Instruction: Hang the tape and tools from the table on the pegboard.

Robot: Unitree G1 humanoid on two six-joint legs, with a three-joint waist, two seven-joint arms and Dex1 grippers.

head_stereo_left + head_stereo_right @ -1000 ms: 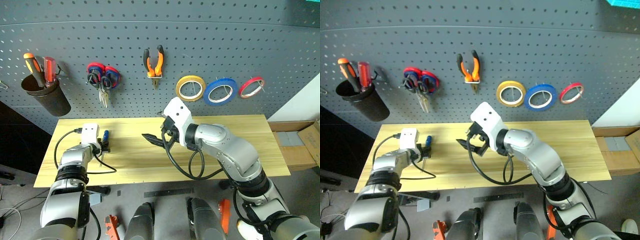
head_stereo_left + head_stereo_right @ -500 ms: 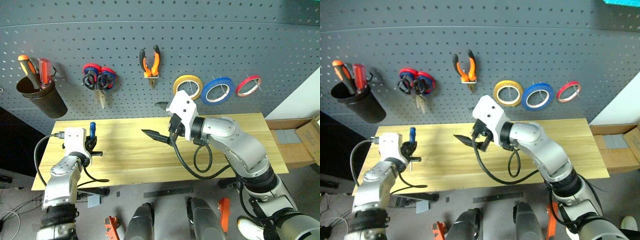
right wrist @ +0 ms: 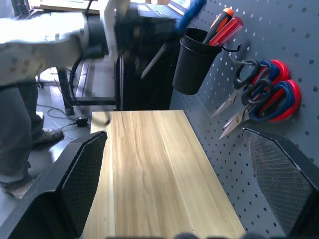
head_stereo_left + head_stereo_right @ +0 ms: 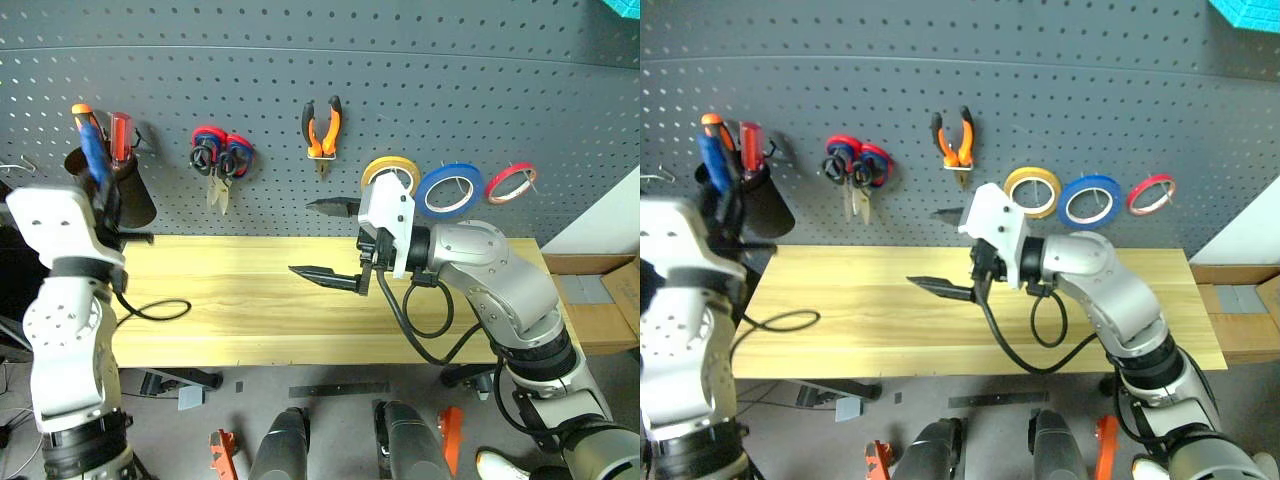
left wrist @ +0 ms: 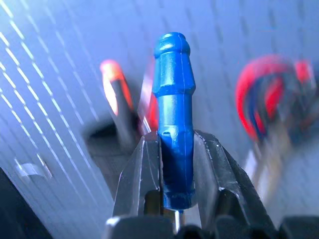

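Observation:
The blue handle hangs short of the rim of the black cup, so my left gripper moves toward the cup next, before it opens.
My left gripper is raised at the far left, shut on the blue-handled screwdriver. It holds the tool just in front of the black cup on the dark grey pegboard. In the left wrist view the fingers clamp the blue handle upright. My right gripper hangs open over the middle of the table, empty. The blue tape and the orange-and-black pliers hang on hooks. Two pairs of scissors hang together, dark handles over red-and-blue ones.
An orange and a red screwdriver stand in the black cup. A yellow roll and a red roll flank the blue tape. A black cable hangs from my left arm above the wooden top at the left. Cardboard boxes sit at the right.
My left arm has lifted the blue screwdriver off the table, up to the black cup on the pegboard. The right gripper has risen a little, still open.

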